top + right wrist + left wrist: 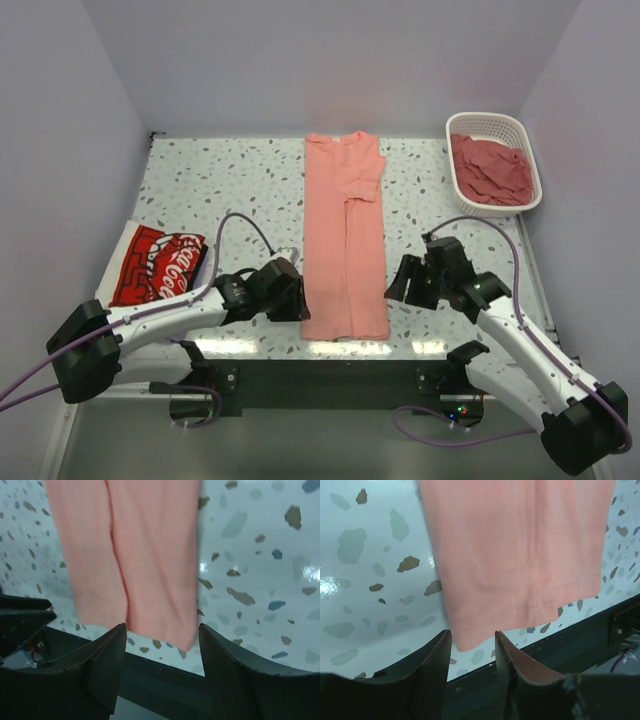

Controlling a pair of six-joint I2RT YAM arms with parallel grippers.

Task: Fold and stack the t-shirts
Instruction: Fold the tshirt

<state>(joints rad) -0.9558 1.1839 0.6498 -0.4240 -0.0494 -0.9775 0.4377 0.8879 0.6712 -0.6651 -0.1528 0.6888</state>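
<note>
The salmon-pink t-shirt (pixel 344 235) needs its hem folded over toward the collar, so the left gripper should grab it by its near hem corner next.
A salmon-pink t-shirt (pixel 344 235) lies flat in the middle of the table, folded lengthwise into a long strip, collar at the far end. Its near hem shows in the left wrist view (pixel 520 555) and in the right wrist view (pixel 145 555). My left gripper (pixel 297 300) is open and empty just left of the hem's near corner (pixel 472 636). My right gripper (pixel 395 282) is open and empty just right of the hem (pixel 162 630). A folded white t-shirt with red logo print (pixel 152 263) lies at the left edge. More pink t-shirts (pixel 490 170) fill the basket.
A white slatted basket (pixel 495 125) stands at the far right corner. The speckled table's (pixel 220 180) near edge runs just below the pink shirt's hem, with a black rail (pixel 580 640) beyond it. White walls close in the back and both sides.
</note>
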